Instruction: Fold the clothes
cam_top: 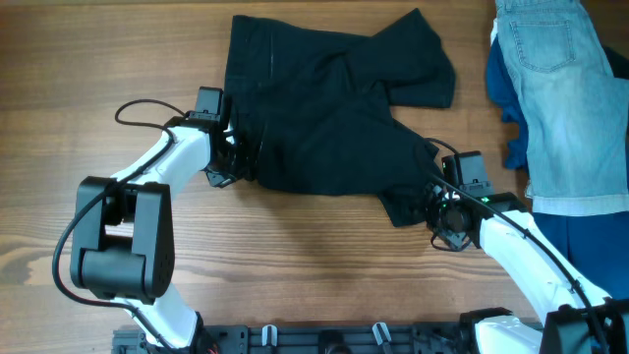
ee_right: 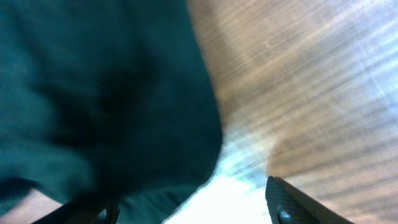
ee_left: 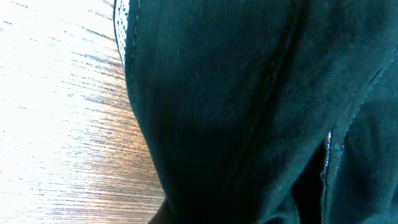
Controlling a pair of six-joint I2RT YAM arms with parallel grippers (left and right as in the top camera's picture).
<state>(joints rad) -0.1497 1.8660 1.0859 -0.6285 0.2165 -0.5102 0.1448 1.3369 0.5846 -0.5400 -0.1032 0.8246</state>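
I need to stretch the black garment between both grippers for folding, so next my right gripper should grab its near corner [cam_top: 422, 208] [ee_right: 189, 180], opposite my left gripper.
The clothes [cam_top: 324, 108], one large black garment, lie spread on the wooden table [cam_top: 295, 256], partly bunched in the middle. My left gripper [cam_top: 239, 155] is at the garment's left edge, shut on the clothes. Black fabric [ee_left: 249, 112] covers the middle and right of the left wrist view and hides most of the fingers. My right gripper [cam_top: 432, 202] is at the garment's lower right corner. In the right wrist view its jaws [ee_right: 196, 214] stand partly open. One finger [ee_right: 298, 205] rests over bare wood, and the other is under the edge of the fabric [ee_right: 93, 93].
A light blue denim garment [cam_top: 565, 98] lies at the right edge of the table over a royal blue cloth [cam_top: 590, 246]. Bare wood shows to the left of and in front of the black garment.
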